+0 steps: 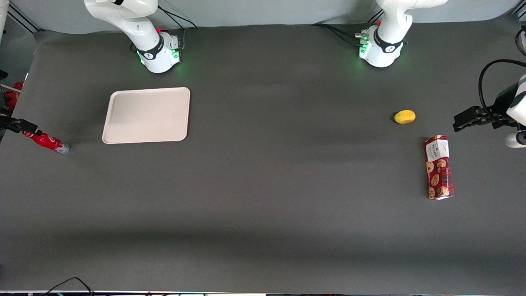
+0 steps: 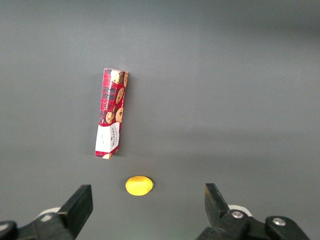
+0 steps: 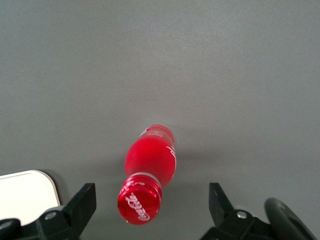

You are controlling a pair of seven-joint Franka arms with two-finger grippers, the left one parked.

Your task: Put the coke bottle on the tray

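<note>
My right gripper needs to reach the coke bottle and grab its cap end (image 1: 27, 133), leaving the coke bottle's silvery base (image 1: 63, 148) free to settle on the tray.
The coke bottle (image 1: 46, 142) is small, slim and red, with a silvery base. It sits on the dark table at the working arm's end, a little nearer the front camera than the tray and off to its side. The cream-beige tray (image 1: 146, 115) lies flat and holds nothing. My right gripper (image 1: 25, 128) is over the bottle's cap end. In the right wrist view the gripper (image 3: 151, 202) is open, with its fingers wide apart on either side of the red cap of the bottle (image 3: 147, 165), not touching it. A corner of the tray (image 3: 25, 197) also shows there.
A yellow lemon-like fruit (image 1: 404, 116) and a red cookie box (image 1: 439, 167) lie toward the parked arm's end of the table; both also show in the left wrist view, fruit (image 2: 138, 185) and box (image 2: 112, 113). The table's edge is close to the bottle.
</note>
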